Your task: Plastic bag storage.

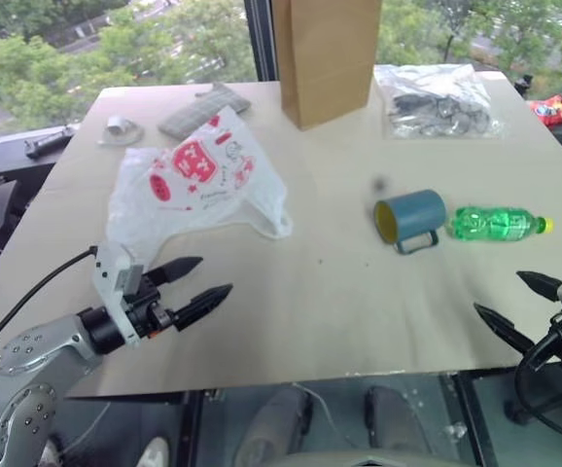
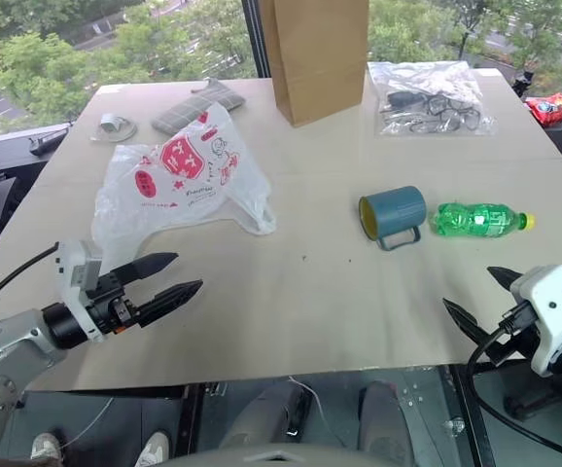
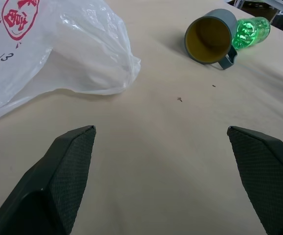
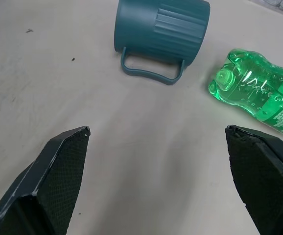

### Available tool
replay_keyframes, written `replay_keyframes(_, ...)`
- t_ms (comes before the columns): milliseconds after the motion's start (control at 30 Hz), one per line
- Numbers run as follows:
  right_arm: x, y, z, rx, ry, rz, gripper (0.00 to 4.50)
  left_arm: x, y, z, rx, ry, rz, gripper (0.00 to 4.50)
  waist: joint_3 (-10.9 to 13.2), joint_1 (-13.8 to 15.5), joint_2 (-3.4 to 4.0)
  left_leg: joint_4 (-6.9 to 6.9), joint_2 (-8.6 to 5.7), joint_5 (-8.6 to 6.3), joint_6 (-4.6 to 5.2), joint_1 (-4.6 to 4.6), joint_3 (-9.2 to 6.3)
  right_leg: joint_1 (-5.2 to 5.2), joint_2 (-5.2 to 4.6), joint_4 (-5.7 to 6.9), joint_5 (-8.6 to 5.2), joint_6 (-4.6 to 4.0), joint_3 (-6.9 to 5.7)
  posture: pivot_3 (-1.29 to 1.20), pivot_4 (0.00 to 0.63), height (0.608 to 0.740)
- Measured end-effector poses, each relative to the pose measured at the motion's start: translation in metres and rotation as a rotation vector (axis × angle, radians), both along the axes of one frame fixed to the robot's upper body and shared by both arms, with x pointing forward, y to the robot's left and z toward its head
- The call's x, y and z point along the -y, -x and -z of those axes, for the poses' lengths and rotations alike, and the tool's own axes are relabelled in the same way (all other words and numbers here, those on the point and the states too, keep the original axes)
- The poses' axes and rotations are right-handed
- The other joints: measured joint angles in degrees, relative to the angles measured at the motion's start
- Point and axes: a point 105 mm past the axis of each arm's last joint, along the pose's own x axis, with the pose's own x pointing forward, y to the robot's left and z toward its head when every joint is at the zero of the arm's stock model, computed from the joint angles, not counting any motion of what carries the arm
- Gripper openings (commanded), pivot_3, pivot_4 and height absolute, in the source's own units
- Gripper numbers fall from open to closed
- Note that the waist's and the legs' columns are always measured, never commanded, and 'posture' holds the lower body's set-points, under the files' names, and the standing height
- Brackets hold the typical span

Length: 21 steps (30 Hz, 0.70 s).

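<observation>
My left gripper pinches the thin plastic bag by its loose puffed-up edge next, since the bag lies slack and crumpled on the tabletop.
The plastic bag, thin translucent white with red print, lies crumpled on the left half of the beige table; its edge also shows in the left wrist view. My left gripper hovers open just in front of the bag, apart from it, nothing between its fingers. Over the table's front right edge my right gripper stands open and empty. A teal mug lies on its side beyond it.
A green plastic bottle lies right of the mug. At the back stand a tall brown paper bag, a clear bag of dark items, a grey flat object and a small tape roll.
</observation>
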Motion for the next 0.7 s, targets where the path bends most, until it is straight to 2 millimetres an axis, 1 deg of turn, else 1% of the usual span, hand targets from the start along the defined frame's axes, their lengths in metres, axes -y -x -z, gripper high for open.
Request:
replay_keyframes(67,0.0,-0.001,-0.001,0.005,-0.001,0.0,4.48,0.0,-0.001,-0.001,0.004,0.003,-0.001,4.45,0.0,0.03,0.0,0.0,0.0,-0.01,-0.01,0.0,0.0,0.0,0.0,0.0,0.02,-0.03,0.0,0.0,0.15,0.74)
replay_keyframes(133,-0.008,-0.007,0.001,0.03,-0.03,-0.006,4.48,0.003,-0.011,-0.004,0.041,0.044,-0.024,4.45,0.0,0.09,-0.01,0.0,0.02,-0.01,-0.01,0.02,-0.01,0.04,0.02,-0.02,-0.04,0.08,-0.03,0.0,0.15,0.74)
replay_keyframes(200,-0.018,-0.011,0.003,0.048,-0.065,-0.026,4.48,0.009,-0.018,-0.002,0.05,0.067,-0.034,4.45,0.0,0.09,-0.02,0.02,0.02,-0.01,-0.01,0.05,0.0,0.08,0.01,-0.01,-0.07,0.14,-0.02,0.0,0.15,0.74)
replay_keyframes(267,-0.021,-0.014,0.002,0.063,-0.081,-0.023,4.48,0.008,-0.025,-0.002,0.062,0.039,-0.072,4.45,0.02,0.09,-0.05,0.02,0.02,-0.01,-0.01,0.05,0.0,0.08,0.02,-0.01,-0.06,0.12,-0.02,0.0,0.15,0.74)
replay_keyframes(367,-0.033,-0.022,-0.007,0.107,-0.097,-0.073,4.48,-0.002,-0.047,-0.01,0.166,-0.088,-0.201,4.45,0.03,0.03,-0.07,0.02,0.03,-0.01,-0.01,0.08,0.03,0.08,0.05,-0.01,-0.02,0.08,0.01,0.0,0.15,0.74)
replay_keyframes(433,-0.043,-0.023,-0.008,0.113,-0.098,-0.127,4.48,-0.01,-0.058,-0.012,0.199,-0.174,-0.281,4.45,0.04,0.03,-0.07,0.02,0.04,-0.01,-0.02,0.08,0.02,0.07,0.07,-0.01,0.03,0.06,0.0,0.0,0.15,0.74)
replay_keyframes(500,-0.057,-0.022,-0.011,0.114,-0.092,-0.212,4.48,-0.023,-0.067,-0.013,0.216,-0.257,-0.355,4.45,0.04,0.02,-0.07,0.01,0.03,-0.02,-0.03,0.05,0.01,0.03,0.09,-0.02,0.15,0.18,0.0,0.0,0.15,0.74)
replay_keyframes(533,-0.068,-0.021,-0.014,0.119,-0.104,-0.274,4.48,-0.032,-0.073,-0.012,0.226,-0.337,-0.386,4.45,0.07,-0.03,-0.13,0.0,0.05,-0.04,-0.07,0.05,0.0,0.01,0.12,-0.02,0.17,0.17,-0.01,0.0,0.15,0.74)
replay_keyframes(567,-0.072,-0.021,-0.017,0.125,-0.107,-0.295,4.48,-0.035,-0.074,-0.011,0.227,-0.361,-0.394,4.45,0.09,-0.05,-0.14,0.0,0.05,-0.04,-0.07,0.03,0.0,-0.01,0.13,-0.03,0.17,0.16,-0.01,0.0,0.15,0.74)
replay_keyframes(600,-0.082,-0.021,-0.021,0.139,-0.111,-0.343,4.48,-0.041,-0.077,-0.009,0.246,-0.45,-0.394,4.45,0.11,-0.1,-0.18,0.0,0.06,-0.05,-0.08,0.05,0.03,-0.01,0.13,-0.03,0.18,0.14,0.0,0.0,0.15,0.74)
replay_keyframes(700,-0.098,-0.024,-0.031,0.173,-0.115,-0.422,4.48,-0.046,-0.082,-0.005,0.3,-0.612,-0.38,4.45,0.14,0.04,-0.23,0.0,0.06,-0.05,-0.08,0.02,0.02,-0.01,0.11,-0.04,0.19,0.14,-0.01,0.0,0.15,0.74)
